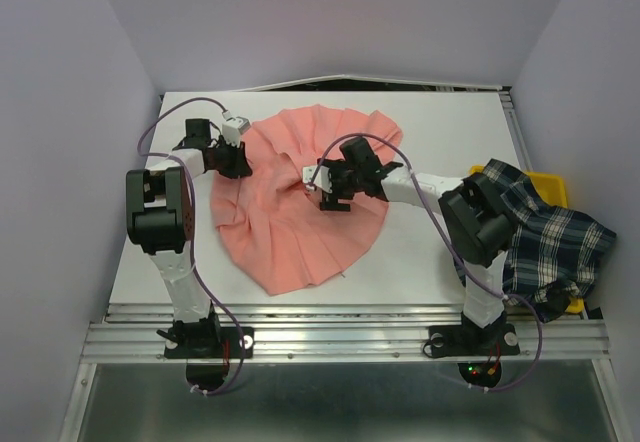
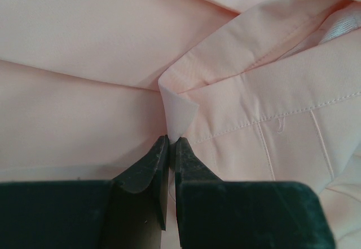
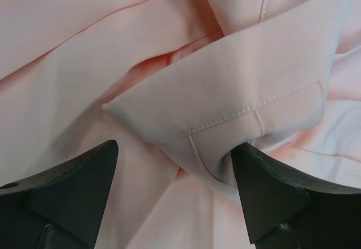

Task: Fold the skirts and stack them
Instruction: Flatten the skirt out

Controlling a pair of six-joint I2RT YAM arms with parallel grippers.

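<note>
My right gripper needs to take hold of the pink skirt's folded waistband edge [image 1: 317, 197] [image 3: 179, 143] next, apart from my left gripper, so that the pleats can be laid flat for folding.
The salmon-pink pleated skirt [image 1: 300, 212] lies spread on the white table. My left gripper [image 1: 233, 162] is at its left waist edge and is shut on a stitched fold of the pink skirt [image 2: 180, 116], pinched between its fingertips [image 2: 189, 153]. My right gripper [image 1: 335, 194] is over the skirt's middle and is open, its fingers on either side of a folded waistband edge [image 3: 225, 108]; the right finger [image 3: 265, 181] touches the cloth. The navy-green plaid skirt [image 1: 545, 237] hangs over the yellow bin at the right.
The yellow bin [image 1: 550, 184] stands at the table's right edge, mostly covered by the plaid skirt. Grey walls close in on the left, right and back. A metal rail [image 1: 340, 337] runs along the near edge by the arm bases.
</note>
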